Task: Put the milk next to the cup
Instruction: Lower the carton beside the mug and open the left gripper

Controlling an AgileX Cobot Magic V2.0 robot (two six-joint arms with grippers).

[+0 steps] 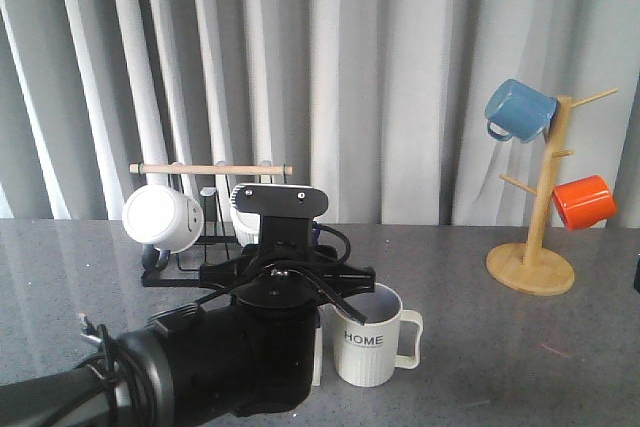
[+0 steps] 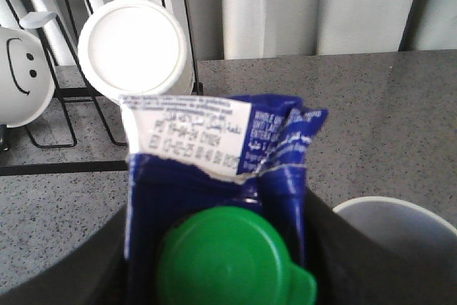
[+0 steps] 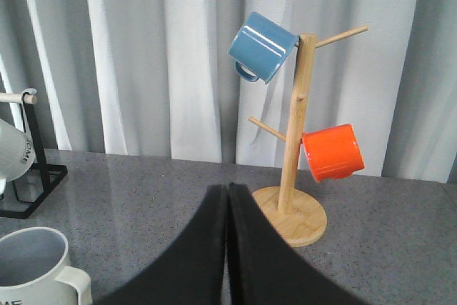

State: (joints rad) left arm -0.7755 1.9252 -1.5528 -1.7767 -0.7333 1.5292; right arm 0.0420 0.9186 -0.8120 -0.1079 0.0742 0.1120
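Observation:
The milk's lower edge [image 1: 316, 381] is touching the grey table beside the cup's base, so the milk would stay upright. It is time for my left gripper to open.
The milk [image 2: 207, 169], a blue-and-white carton with a green cap [image 2: 228, 262], stands between the dark fingers of my left gripper [image 2: 218, 248], which is shut on it. In the front view my left arm [image 1: 250, 347] hides almost all of the carton. The cream ribbed cup [image 1: 368, 339] with "HOME" lettering stands upright just right of the carton, handle to the right. Its rim shows in the left wrist view [image 2: 400, 219] and in the right wrist view [image 3: 32, 266]. My right gripper [image 3: 228, 194] is shut and empty, to the right of the cup.
A black wire rack [image 1: 180, 267] with a wooden bar [image 1: 210, 168] holds white mugs [image 1: 163, 219] behind the carton. A wooden mug tree [image 1: 538, 247] at the right carries a blue mug [image 1: 520, 110] and an orange mug [image 1: 585, 202]. A grey curtain hangs behind.

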